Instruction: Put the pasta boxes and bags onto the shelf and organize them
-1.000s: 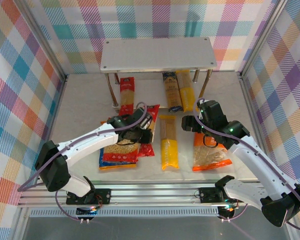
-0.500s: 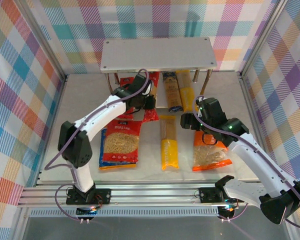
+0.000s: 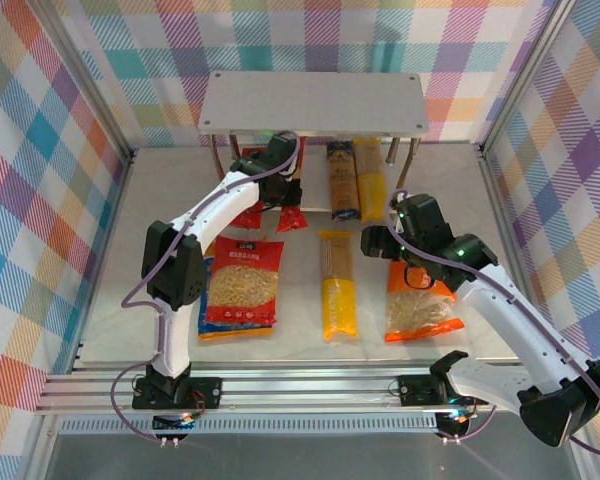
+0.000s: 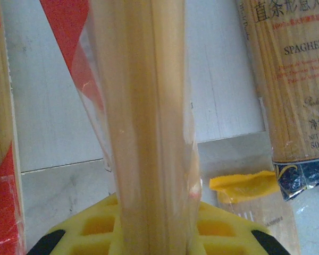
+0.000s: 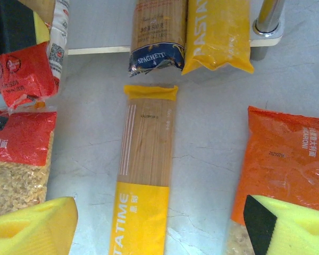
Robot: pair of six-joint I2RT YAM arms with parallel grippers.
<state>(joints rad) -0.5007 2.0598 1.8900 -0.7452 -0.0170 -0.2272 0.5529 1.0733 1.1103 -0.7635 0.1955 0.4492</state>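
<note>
My left gripper moves the red spaghetti pack down beside the other red pack on the lower board next, then opens: there is still a gap between the two packs, so it's too early to let go.
My left gripper point(image 3: 280, 186) reaches under the shelf point(image 3: 315, 100) and is shut on a red spaghetti pack point(image 4: 143, 106), whose tail end point(image 3: 293, 216) trails toward the table. A second red box point(image 3: 248, 214) lies just left of it. On the lower board point(image 4: 58, 106) lie a dark blue box point(image 3: 342, 180) and a yellow box point(image 3: 371, 180). Another yellow box point(image 5: 146, 175) lies on the table under my open right gripper point(image 5: 159, 234), which holds nothing. The red bag point(image 3: 242, 285) lies left of it, the orange bag point(image 5: 287, 154) to the right.
A metal shelf leg point(image 5: 268, 16) stands just right of the yellow box on the lower board. Checked walls close in the table on three sides. Bare tabletop point(image 3: 160, 210) stretches left of the red bag.
My left arm has carried the red box from over the middle of the table back in over the shelf's lower board. The right arm has hardly moved.
</note>
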